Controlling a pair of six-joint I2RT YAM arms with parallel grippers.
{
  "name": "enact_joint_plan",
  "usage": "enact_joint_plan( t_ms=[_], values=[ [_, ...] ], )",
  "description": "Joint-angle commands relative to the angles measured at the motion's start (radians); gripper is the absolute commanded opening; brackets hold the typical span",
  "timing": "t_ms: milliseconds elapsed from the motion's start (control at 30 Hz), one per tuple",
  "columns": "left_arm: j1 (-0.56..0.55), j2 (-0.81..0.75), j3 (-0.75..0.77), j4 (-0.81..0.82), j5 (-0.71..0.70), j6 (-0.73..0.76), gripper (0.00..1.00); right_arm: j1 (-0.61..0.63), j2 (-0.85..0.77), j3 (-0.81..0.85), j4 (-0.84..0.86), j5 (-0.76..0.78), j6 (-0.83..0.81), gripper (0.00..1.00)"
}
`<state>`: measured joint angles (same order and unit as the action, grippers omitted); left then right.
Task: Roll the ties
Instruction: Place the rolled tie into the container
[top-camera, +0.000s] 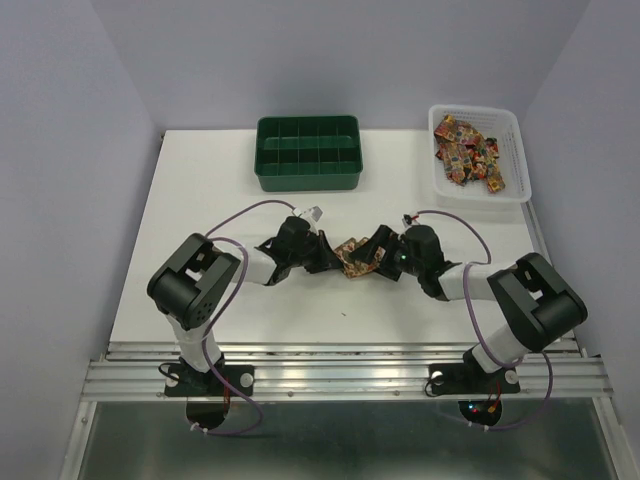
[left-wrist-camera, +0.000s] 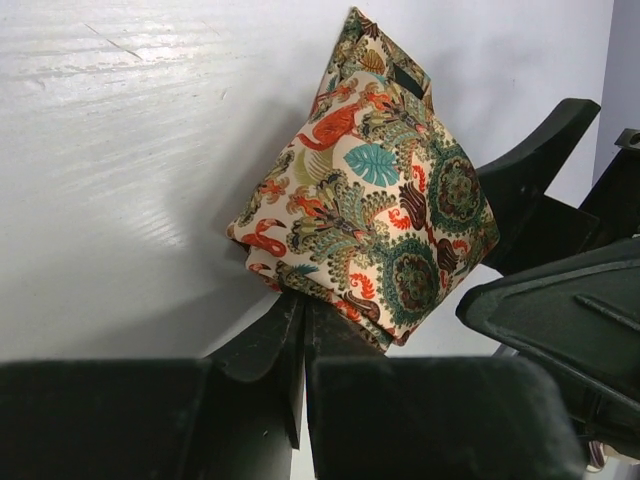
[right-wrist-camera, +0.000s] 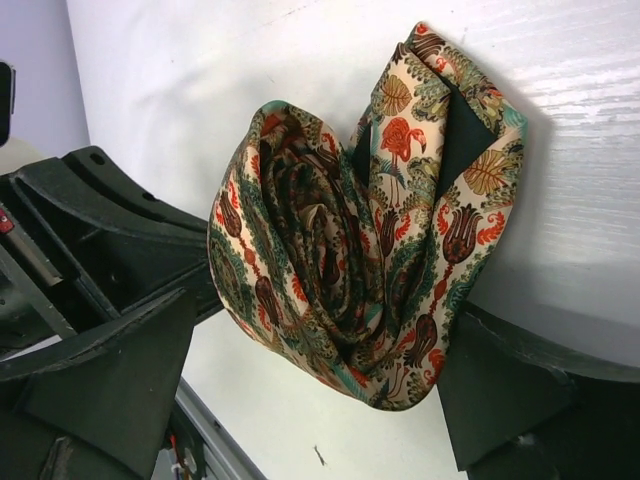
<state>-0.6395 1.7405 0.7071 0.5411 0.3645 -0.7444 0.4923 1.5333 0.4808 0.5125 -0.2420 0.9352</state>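
My right gripper grabs the tie's coil and outer fold together next, to set the tie still rolled into the green tray with sections.
One tie (top-camera: 355, 258) is rolled into a loose coil in the middle of the table, cream with red, green and brown paisley. In the left wrist view the tie (left-wrist-camera: 375, 215) rests against my left gripper (left-wrist-camera: 300, 300), whose jaws are pressed together on its lower edge. In the right wrist view the roll (right-wrist-camera: 340, 260) shows its spiral end and sits between the wide-apart fingers (right-wrist-camera: 500, 395) of my right gripper (right-wrist-camera: 320, 400), which is open. From above, the left gripper (top-camera: 325, 256) and right gripper (top-camera: 380, 256) flank the roll. More ties (top-camera: 468, 150) lie heaped in the basket.
A white basket (top-camera: 515, 160) stands at the back right. A green compartment tray (top-camera: 307, 175) stands at the back centre. The right gripper's fingers (left-wrist-camera: 545, 180) show in the left wrist view beside the roll. The table's front edge lies at the bases of the arms.
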Motion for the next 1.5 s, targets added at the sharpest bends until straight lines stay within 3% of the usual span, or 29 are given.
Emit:
enact_joint_plan(
  t_ms=[0, 500, 967, 1233, 1433, 1467],
  values=[
    [-0.006, 0.031, 0.048, 0.043, 0.030, 0.010, 0.11, 0.003, 0.065, 0.016, -0.034, 0.004, -0.010, 0.99],
    [-0.092, 0.065, 0.091, 0.051, -0.072, -0.078, 0.08, 0.003, 0.174, 0.030, -0.039, 0.064, 0.128, 0.95],
    [-0.092, 0.100, 0.101, 0.056, -0.053, -0.085, 0.08, 0.003, 0.246, 0.028, 0.040, 0.012, 0.096, 0.74],
    [-0.095, 0.117, 0.104, 0.071, -0.035, -0.092, 0.08, 0.003, 0.278, 0.007, 0.133, -0.003, 0.097, 0.50],
    [-0.098, 0.119, 0.103, 0.072, -0.041, -0.092, 0.08, 0.003, 0.280, -0.021, 0.201, -0.026, 0.097, 0.24],
    [-0.100, 0.119, 0.104, 0.072, -0.041, -0.092, 0.08, 0.003, 0.280, -0.025, 0.217, -0.031, 0.100, 0.16]
  ],
)
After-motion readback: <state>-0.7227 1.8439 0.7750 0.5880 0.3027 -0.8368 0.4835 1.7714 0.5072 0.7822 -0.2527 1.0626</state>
